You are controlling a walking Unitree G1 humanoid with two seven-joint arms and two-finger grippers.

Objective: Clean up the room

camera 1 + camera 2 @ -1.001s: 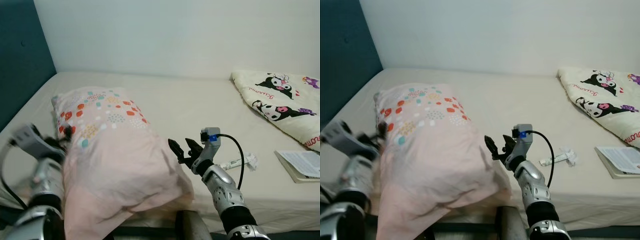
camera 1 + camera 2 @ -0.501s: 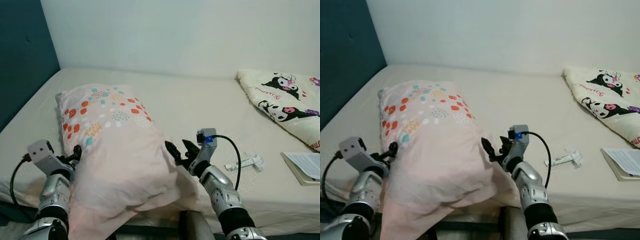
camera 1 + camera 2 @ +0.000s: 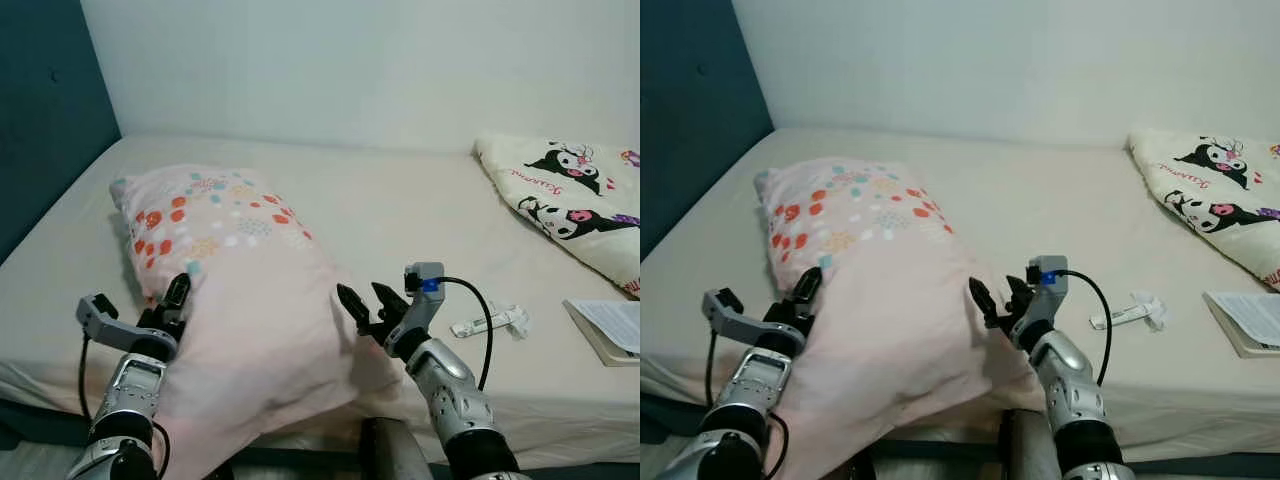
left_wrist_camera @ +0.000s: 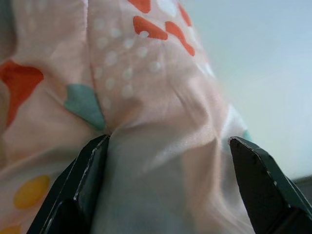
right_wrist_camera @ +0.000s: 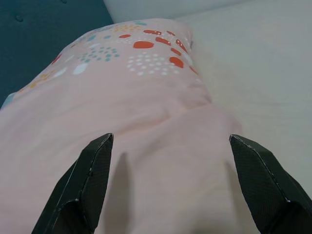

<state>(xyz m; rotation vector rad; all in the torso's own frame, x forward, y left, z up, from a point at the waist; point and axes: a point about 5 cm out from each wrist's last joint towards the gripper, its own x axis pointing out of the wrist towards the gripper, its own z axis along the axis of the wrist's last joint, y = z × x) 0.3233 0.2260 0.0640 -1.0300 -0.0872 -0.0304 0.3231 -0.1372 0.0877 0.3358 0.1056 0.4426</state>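
Observation:
My left gripper pinches the loose fold of cloth point(image 3: 184, 297) bulging at the pillow's side next, since the pillow's body point(image 3: 258, 300) is far wider than the gripper opens.
A pink pillow point(image 3: 240, 290) with coloured dots lies on the left half of the beige bed point(image 3: 400, 210), its near end at the bed's front edge. My left gripper point(image 3: 172, 300) is open against the pillow's left side. In the left wrist view the pillow cloth point(image 4: 161, 97) bulges between the spread fingers point(image 4: 80, 187). My right gripper point(image 3: 360, 300) is open at the pillow's right edge, its fingertips close to the cloth. The right wrist view looks along the pillow point(image 5: 146, 97) between the two black fingers point(image 5: 258, 180).
A folded blanket with cartoon prints point(image 3: 570, 190) lies at the bed's far right. A small white packet point(image 3: 490, 322) and a booklet point(image 3: 610, 330) lie near the front right edge. A dark blue panel point(image 3: 40, 120) bounds the left side, a white wall the back.
The pillow still lies on the bed. My left gripper has dropped lower and moved in against its left side. The right gripper has barely moved.

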